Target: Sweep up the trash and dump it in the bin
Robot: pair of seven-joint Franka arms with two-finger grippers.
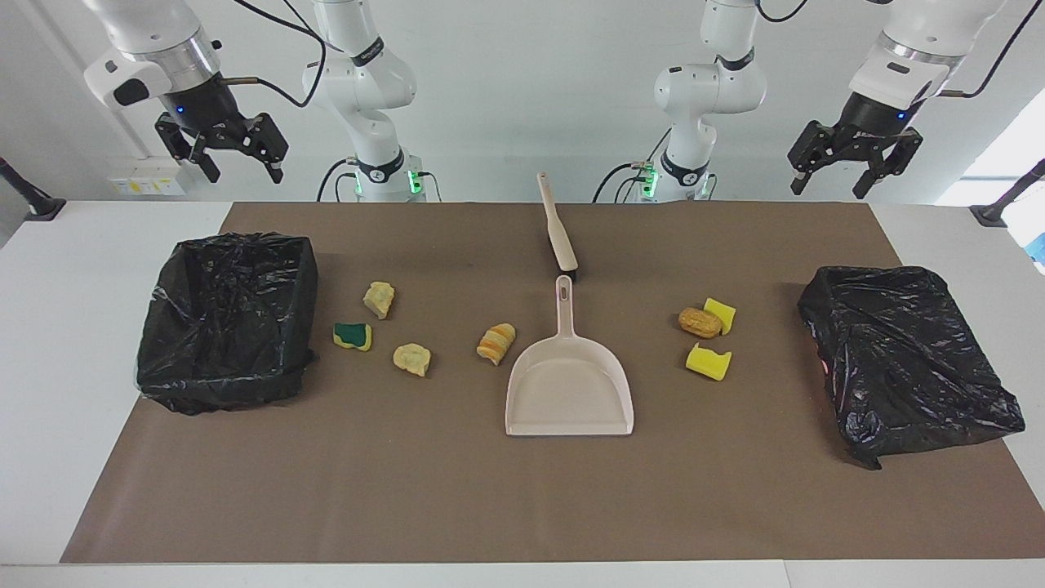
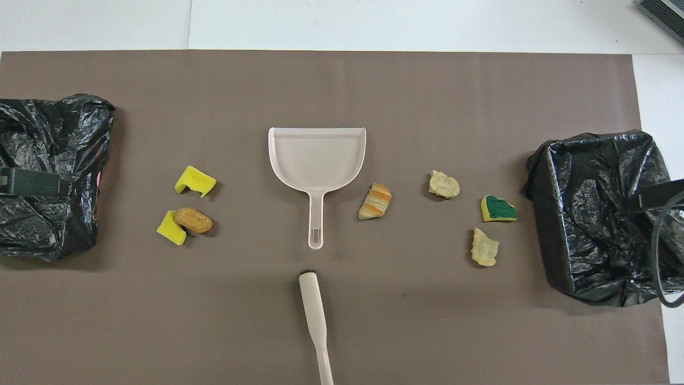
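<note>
The brush is long and its big head (image 2: 312,305) is at one end, so my left gripper should pick it up next by the neck (image 2: 320,347) beside the head.
Several scraps of trash lie on the brown mat. A green-and-yellow sponge (image 1: 353,336) (image 2: 498,208) and two tan lumps (image 1: 379,299) (image 1: 412,358) lie toward the right arm's end. A striped bread piece (image 1: 496,343) (image 2: 375,201) lies beside the beige dustpan (image 1: 569,384) (image 2: 317,158). A brown lump (image 1: 700,322) and two yellow sponge bits (image 1: 720,313) (image 1: 709,362) lie toward the left arm's end. An open bin (image 1: 229,318) (image 2: 593,214) lined with a black bag stands at the right arm's end. My right gripper (image 1: 243,170) hangs open, high above that end. My left gripper (image 1: 829,184) hangs open above the other end.
A beige brush (image 1: 558,229) (image 2: 312,305) lies on the mat nearer to the robots than the dustpan, in line with its handle. A second bin (image 1: 906,359) (image 2: 48,171) wrapped in a black bag sits at the left arm's end. White table (image 1: 82,367) borders the mat.
</note>
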